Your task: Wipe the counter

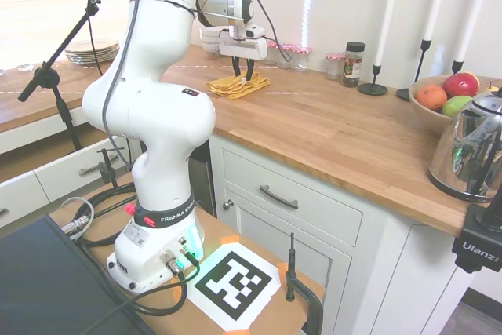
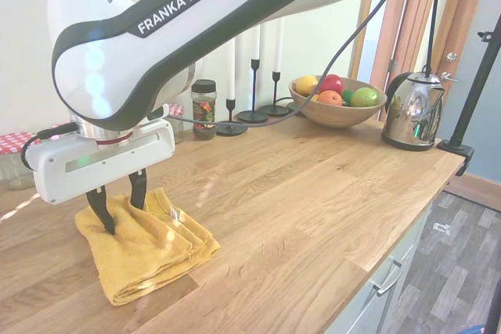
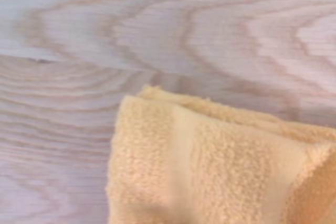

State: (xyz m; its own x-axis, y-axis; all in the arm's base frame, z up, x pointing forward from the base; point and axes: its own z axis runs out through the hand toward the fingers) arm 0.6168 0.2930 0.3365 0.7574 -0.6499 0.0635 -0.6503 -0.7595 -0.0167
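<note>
The gripper grabs the yellow cloth (image 1: 235,85) by its upper fold (image 1: 244,80) next, which stands up, to wipe the counter.
The counter (image 1: 337,131) (image 2: 313,193) is a long warm-brown wooden top over white cabinets. A folded yellow cloth (image 1: 235,85) (image 2: 149,244) lies on it toward the back. My gripper (image 1: 243,68) (image 2: 121,205) stands right over the cloth's rear part. It is open, and its dark fingertips (image 2: 102,213) come down onto the fabric with nothing pinched between them. Up close, the wrist view shows one corner of the cloth (image 3: 210,166) on the wood grain of the counter (image 3: 157,24).
Along the wall behind the cloth stand a spice jar (image 1: 354,64) (image 2: 204,109), small jars with red-checked lids (image 1: 298,56), and black candlesticks (image 1: 375,76) (image 2: 252,99). Farther along are a fruit bowl (image 1: 439,100) (image 2: 333,107) and a steel kettle (image 1: 474,154) (image 2: 412,111). Plates (image 1: 92,52) are stacked far off.
</note>
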